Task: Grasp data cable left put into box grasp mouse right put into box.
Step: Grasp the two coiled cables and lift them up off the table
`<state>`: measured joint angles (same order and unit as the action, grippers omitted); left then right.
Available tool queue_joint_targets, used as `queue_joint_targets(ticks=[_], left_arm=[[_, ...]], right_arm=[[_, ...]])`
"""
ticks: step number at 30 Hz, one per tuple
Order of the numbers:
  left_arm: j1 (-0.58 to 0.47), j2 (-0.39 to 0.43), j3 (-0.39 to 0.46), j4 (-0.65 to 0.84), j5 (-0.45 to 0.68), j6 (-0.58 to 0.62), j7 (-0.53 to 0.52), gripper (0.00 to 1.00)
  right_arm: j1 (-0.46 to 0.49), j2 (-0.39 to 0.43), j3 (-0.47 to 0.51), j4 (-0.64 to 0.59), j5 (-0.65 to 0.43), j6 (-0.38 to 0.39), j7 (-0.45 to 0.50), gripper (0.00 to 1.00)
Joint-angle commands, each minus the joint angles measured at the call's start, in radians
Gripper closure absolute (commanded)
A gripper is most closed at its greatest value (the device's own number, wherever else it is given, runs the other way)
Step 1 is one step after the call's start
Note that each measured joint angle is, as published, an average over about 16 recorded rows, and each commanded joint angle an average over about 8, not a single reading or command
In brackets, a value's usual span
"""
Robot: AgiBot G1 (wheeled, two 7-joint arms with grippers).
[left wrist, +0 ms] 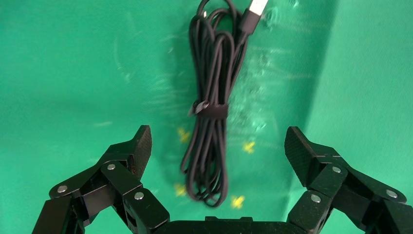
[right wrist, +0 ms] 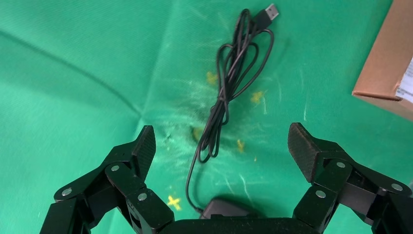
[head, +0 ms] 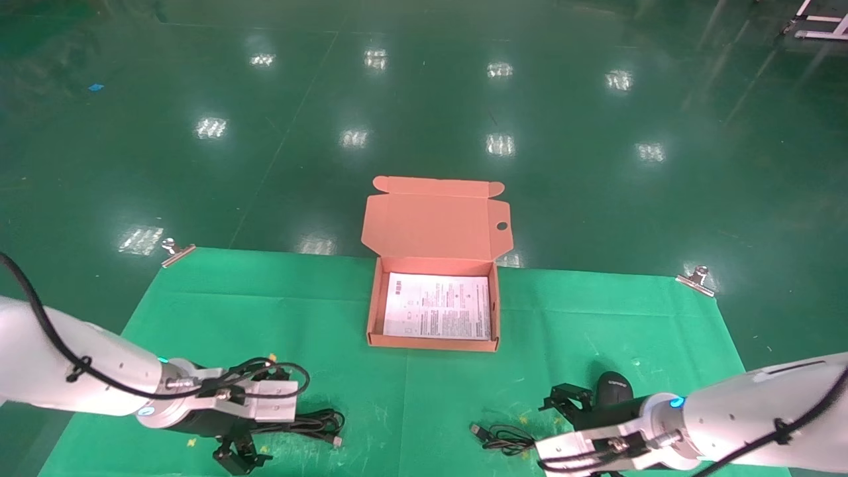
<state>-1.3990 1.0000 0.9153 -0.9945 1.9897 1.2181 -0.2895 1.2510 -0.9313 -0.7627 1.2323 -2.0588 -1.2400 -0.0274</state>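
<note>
My left gripper should next grab the data cable bundle by its strapped middle [left wrist: 210, 111], and then put it into the box.
The data cable [head: 318, 421] lies bundled on the green mat at the front left; in the left wrist view [left wrist: 209, 122] a strap ties its middle and its USB plug [left wrist: 255, 7] points away. My left gripper [head: 235, 456] is open above its near end, fingers [left wrist: 139, 148] on either side, not touching. The black mouse [head: 613, 389] sits at the front right, its thin cord [head: 503, 437] [right wrist: 234, 68] bundled to its left. My right gripper [head: 566, 399] is open beside the mouse, whose edge [right wrist: 226, 209] shows beneath its base. The salmon-orange box [head: 372, 311] stands open at mid-table with a white sheet [head: 437, 306] inside.
The green mat [head: 278, 318] covers the table, held by metal clips at the far corners [head: 175, 250] [head: 695, 278]. Glossy green floor lies beyond. The box lid [head: 430, 222] leans back past the far edge. A box corner [right wrist: 384, 68] shows in the right wrist view.
</note>
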Motion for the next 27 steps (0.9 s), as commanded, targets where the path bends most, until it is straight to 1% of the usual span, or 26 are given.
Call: queue_joint_targets(ticks=[1,10,11,12,13,18,19,20,21,27], left_arm=[[-0.001,0.013,-0.005,0.048,-0.013,-0.013,0.013,0.0],[-0.018,0.066,-0.029,0.248,-0.07,-0.049,0.1,0.0],[-0.02,0.071,-0.03,0.267,-0.074,-0.052,0.11,0.03],[-0.021,0.075,-0.032,0.285,-0.078,-0.055,0.119,0.13],[-0.023,0.079,-0.033,0.301,-0.081,-0.057,0.126,0.26],[-0.03,0.096,-0.035,0.362,-0.086,-0.066,0.153,0.88],[-0.031,0.098,-0.035,0.37,-0.086,-0.068,0.155,0.98],[-0.032,0.1,-0.035,0.375,-0.087,-0.069,0.156,1.0],[-0.033,0.101,-0.036,0.379,-0.087,-0.07,0.157,1.0],[-0.034,0.1,-0.035,0.375,-0.087,-0.07,0.155,1.0]], right_arm=[[0.003,-0.019,0.0,-0.028,-0.007,0.007,0.021,0.0],[-0.009,-0.072,-0.022,-0.122,-0.065,0.079,-0.004,0.0],[-0.012,-0.076,-0.023,-0.129,-0.071,0.089,-0.007,0.0],[-0.015,-0.08,-0.025,-0.136,-0.076,0.099,-0.01,0.0],[-0.018,-0.084,-0.026,-0.143,-0.08,0.107,-0.012,0.03],[-0.026,-0.097,-0.028,-0.169,-0.091,0.138,-0.019,0.66],[-0.027,-0.098,-0.028,-0.171,-0.092,0.141,-0.021,0.78],[-0.028,-0.098,-0.028,-0.173,-0.092,0.143,-0.021,0.91],[-0.029,-0.099,-0.028,-0.175,-0.092,0.145,-0.022,1.0],[-0.03,-0.098,-0.027,-0.174,-0.091,0.145,-0.022,1.0]])
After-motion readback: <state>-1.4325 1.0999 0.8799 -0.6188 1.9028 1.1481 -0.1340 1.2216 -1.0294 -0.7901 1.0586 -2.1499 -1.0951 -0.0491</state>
